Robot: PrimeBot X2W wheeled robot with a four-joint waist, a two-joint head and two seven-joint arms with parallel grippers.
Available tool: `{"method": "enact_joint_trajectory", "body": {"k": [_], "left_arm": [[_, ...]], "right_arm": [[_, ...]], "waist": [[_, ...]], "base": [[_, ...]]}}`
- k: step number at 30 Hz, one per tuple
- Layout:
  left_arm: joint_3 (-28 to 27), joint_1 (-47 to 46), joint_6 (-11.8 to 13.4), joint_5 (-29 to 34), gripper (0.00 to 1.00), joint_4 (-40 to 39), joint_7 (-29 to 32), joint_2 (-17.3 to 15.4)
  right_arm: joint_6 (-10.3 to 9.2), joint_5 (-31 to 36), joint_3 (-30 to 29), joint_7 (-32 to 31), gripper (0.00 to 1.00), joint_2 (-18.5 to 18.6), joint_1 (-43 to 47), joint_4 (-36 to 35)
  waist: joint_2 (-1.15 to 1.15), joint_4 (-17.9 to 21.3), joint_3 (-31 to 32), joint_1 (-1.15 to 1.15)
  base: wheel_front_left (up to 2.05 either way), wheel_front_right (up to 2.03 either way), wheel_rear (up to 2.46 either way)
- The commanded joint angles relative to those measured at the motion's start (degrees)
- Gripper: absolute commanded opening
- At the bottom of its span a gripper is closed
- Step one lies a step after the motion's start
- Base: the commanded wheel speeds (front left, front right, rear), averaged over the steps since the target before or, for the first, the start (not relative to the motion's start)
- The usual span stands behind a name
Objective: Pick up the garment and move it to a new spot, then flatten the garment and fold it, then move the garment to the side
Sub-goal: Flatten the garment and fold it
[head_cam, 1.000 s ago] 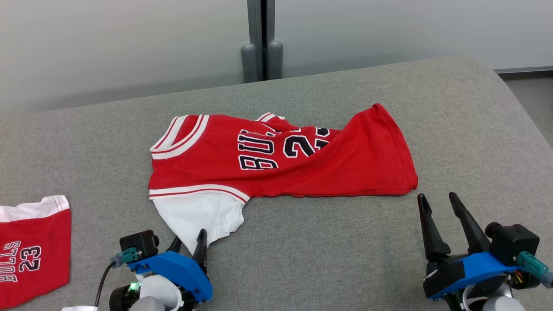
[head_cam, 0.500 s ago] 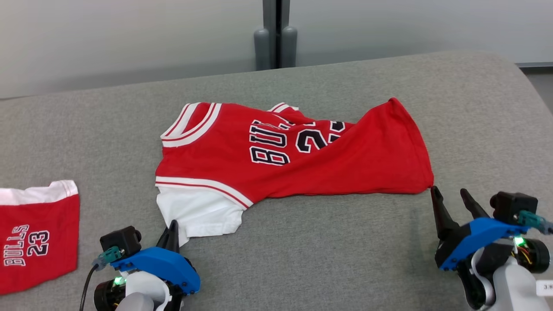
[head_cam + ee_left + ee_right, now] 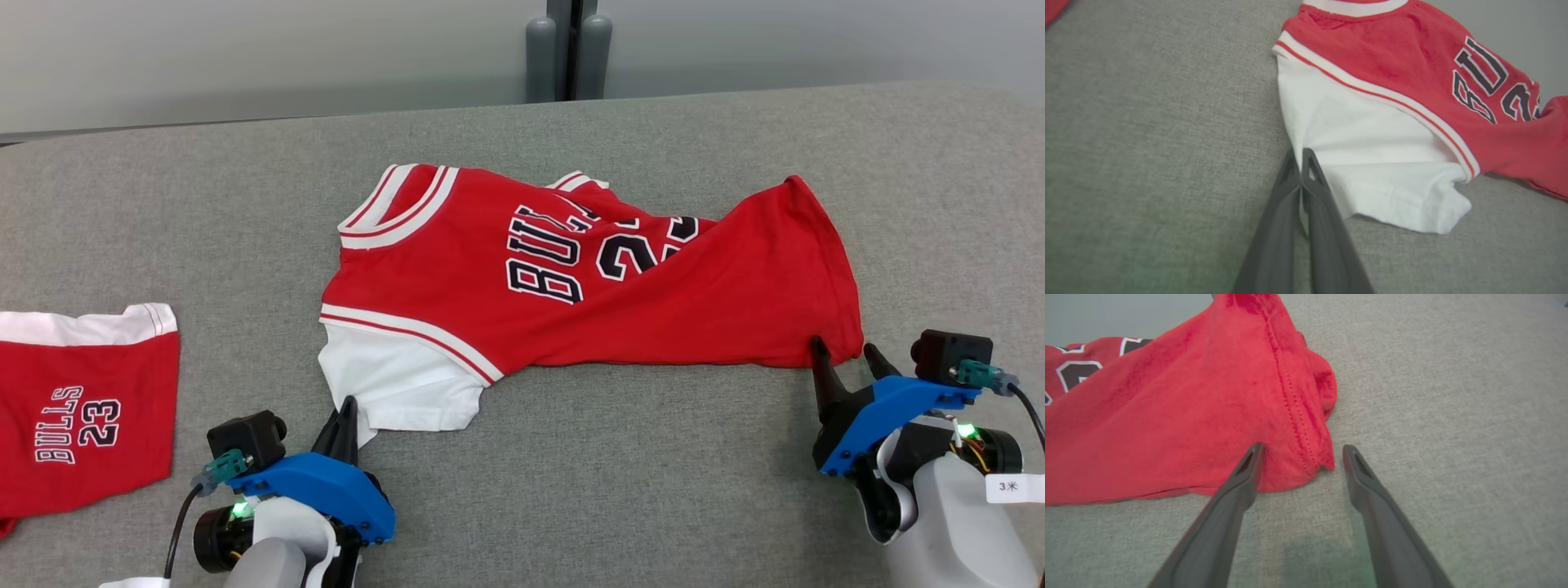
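The robot should next use its right gripper to grab the corner of the jersey's hem, where the hem bunches up.
The garment [image 3: 571, 278] is a red jersey with black "BULLS 23" lettering and white sleeves, lying crumpled across the grey surface. My left gripper [image 3: 344, 408] is shut on the near edge of its white sleeve [image 3: 1372, 163]. In the left wrist view the two fingers [image 3: 1300, 155] press together with a sliver of white cloth between them. My right gripper [image 3: 845, 355] is open at the jersey's near right hem corner. In the right wrist view that red corner [image 3: 1298, 457] lies between the spread fingertips [image 3: 1302, 451].
A second red "BULLS 23" garment [image 3: 82, 408] lies at the left edge. The grey padded surface [image 3: 612, 474] runs back to a pale wall with a dark post [image 3: 569, 49]. Open grey surface lies in front of the jersey between the two grippers.
My left gripper has shut on the white sleeve's edge. My right gripper has moved forward up to the hem corner, still open. The camera has shifted, sliding the whole picture rightward.
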State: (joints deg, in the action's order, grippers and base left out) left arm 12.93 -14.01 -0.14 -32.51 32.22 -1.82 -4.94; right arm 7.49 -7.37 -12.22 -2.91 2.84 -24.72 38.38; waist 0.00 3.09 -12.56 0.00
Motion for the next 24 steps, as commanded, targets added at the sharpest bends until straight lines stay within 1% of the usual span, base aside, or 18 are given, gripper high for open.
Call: {"method": "enact_joint_trajectory", "body": {"k": [1,4,5,7,8,9,10,11,12,15,19,22,24], "left_arm": [[0.0,-0.9,-0.3,0.4,0.00,0.0,-0.1,-0.1],[0.1,-1.3,-0.2,0.2,0.00,0.1,-0.2,-0.2],[0.2,-1.4,-0.2,0.2,0.00,0.1,-0.3,-0.3],[0.2,-1.6,-0.2,0.1,0.00,0.1,-0.4,-0.4],[0.2,-1.6,-0.2,0.0,0.00,0.1,-0.4,-0.4],[0.3,-1.7,-0.2,0.0,0.00,0.1,-0.4,-0.5],[0.3,-1.7,-0.2,-0.1,0.00,0.1,-0.4,-0.6],[0.2,-1.7,-0.2,-0.2,0.00,0.1,-0.5,-0.7],[0.1,-1.7,-0.2,-0.2,0.00,0.1,-0.5,-0.8],[-0.1,-1.4,-0.1,-0.4,0.00,0.0,-1.0,-1.0],[-0.7,-0.5,-0.5,-1.2,0.00,-1.4,-2.6,-1.0],[-1.7,0.7,-1.5,-2.8,0.00,-4.1,-3.6,-1.0],[-2.8,1.4,-2.4,-4.5,0.00,-6.6,-3.9,-0.9]], "right_arm": [[0.01,0.6,0.0,0.6,1.00,0.1,-1.2,1.0],[0.01,0.8,0.4,1.6,1.00,0.1,-2.1,3.2],[0.01,0.6,0.6,1.8,0.83,0.1,-2.3,3.8],[0.01,0.2,1.2,2.6,0.66,0.1,-2.7,4.8],[0.01,0.0,1.3,2.8,0.49,0.1,-2.8,5.4],[0.01,0.1,1.4,3.1,0.44,0.1,-2.9,5.9],[0.01,0.3,1.4,3.2,0.34,0.1,-3.2,6.3],[0.01,0.4,1.5,3.6,0.09,0.1,-3.5,6.6],[0.01,0.4,1.7,3.8,0.00,0.1,-3.8,6.9],[0.01,0.3,2.0,5.8,0.00,0.1,-3.6,6.7],[0.01,-0.2,1.3,7.9,0.00,0.2,-1.4,4.0],[0.01,-1.1,1.3,8.0,0.00,0.2,1.0,-0.7],[0.00,-2.1,1.3,7.3,0.00,0.2,3.1,-5.3]], "waist": [[0.00,-0.2,-0.2,0.00],[0.00,-0.4,-0.4,0.00],[0.00,-0.5,-0.5,0.00],[0.00,-0.5,-0.5,0.00],[0.00,-0.5,-0.5,0.00],[0.00,-0.5,-0.6,0.00],[0.00,-0.5,-0.6,0.00],[0.00,-0.5,-0.6,0.00],[0.00,-0.4,-0.6,0.00],[0.00,-0.3,-0.3,0.00],[0.00,-0.5,1.0,0.00],[0.00,-0.5,2.2,0.00],[0.00,-0.4,2.9,0.00]], "base": [[0.00,0.00,0.00],[0.00,0.00,0.00],[0.00,0.00,0.00],[0.00,0.00,0.00],[0.00,0.00,0.00],[0.00,0.00,0.00],[0.00,0.00,0.00],[0.00,0.00,0.00],[0.00,0.00,0.00],[0.00,0.00,0.00],[0.00,0.00,0.00],[0.00,0.00,0.00],[0.00,0.00,0.00]]}}
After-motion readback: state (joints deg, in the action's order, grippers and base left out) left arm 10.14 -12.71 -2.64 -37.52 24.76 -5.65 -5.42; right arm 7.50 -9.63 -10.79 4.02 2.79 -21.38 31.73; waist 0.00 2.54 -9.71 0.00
